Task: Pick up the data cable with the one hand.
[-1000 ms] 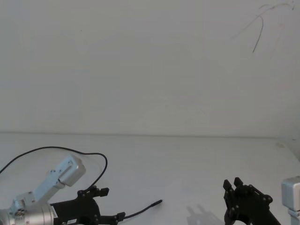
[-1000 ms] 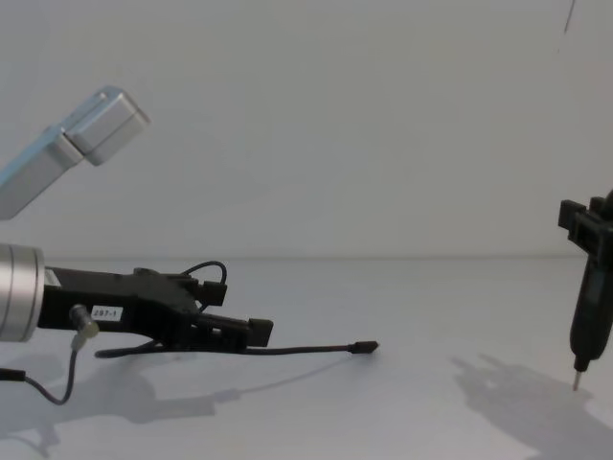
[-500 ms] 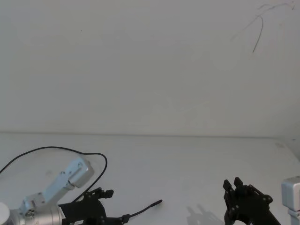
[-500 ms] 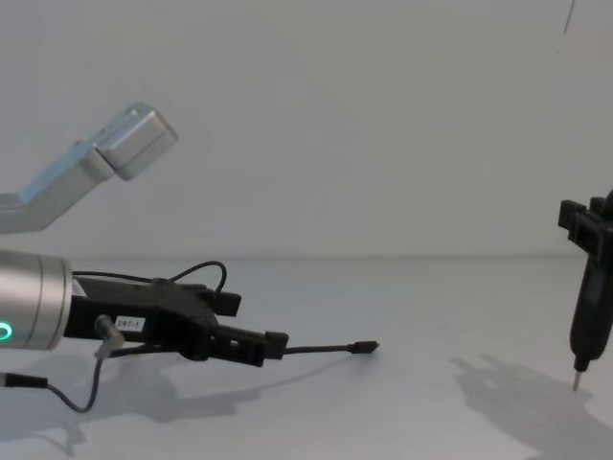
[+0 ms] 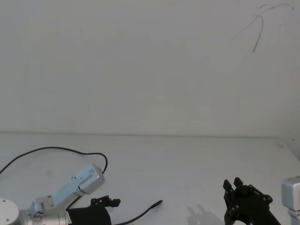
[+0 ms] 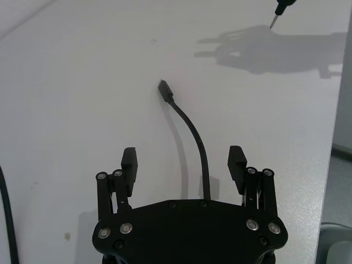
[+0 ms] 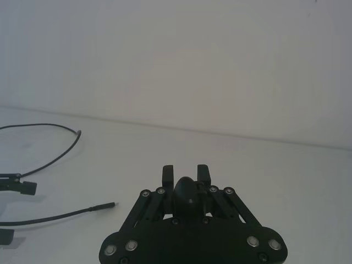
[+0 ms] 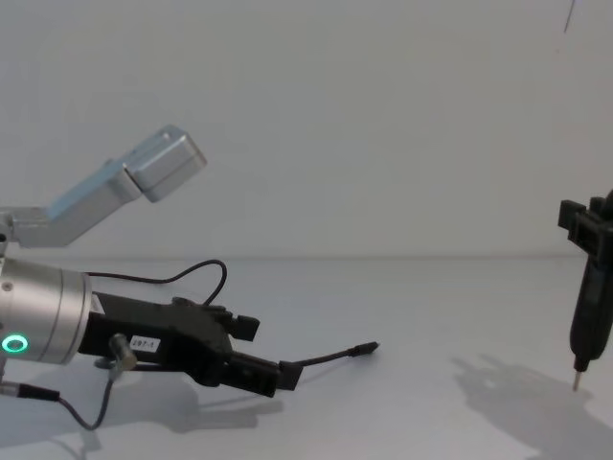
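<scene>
My left gripper needs to leave the data cable's small plug (image 8: 363, 349) free, so it should next grab the cable by the thin black cord behind that plug (image 8: 324, 358).
The data cable (image 5: 149, 208) is a thin black cord on the white table, looping back at the left (image 5: 56, 149) and ending in a small plug (image 8: 364, 348). My left gripper (image 8: 265, 352), black with a white label on a silver wrist with a green ring light, is low over the table and open. In the left wrist view the cable (image 6: 191, 126) runs between its two spread fingers (image 6: 129, 158), nearer the other finger, and the plug lies ahead of the tips. My right gripper (image 8: 586, 251) hangs at the right, shut on a dark pen-shaped tool (image 8: 582, 331).
A short grey wire with a silver connector (image 8: 116, 347) dangles from the left wrist. The pen tool's tip (image 6: 273, 22) hovers just above the table beyond the plug. The white tabletop (image 5: 187, 159) meets a plain white wall behind.
My left gripper has slid to the right along the cable toward the plug and tilted downward. The plug has stayed in place, and the right arm has not moved.
</scene>
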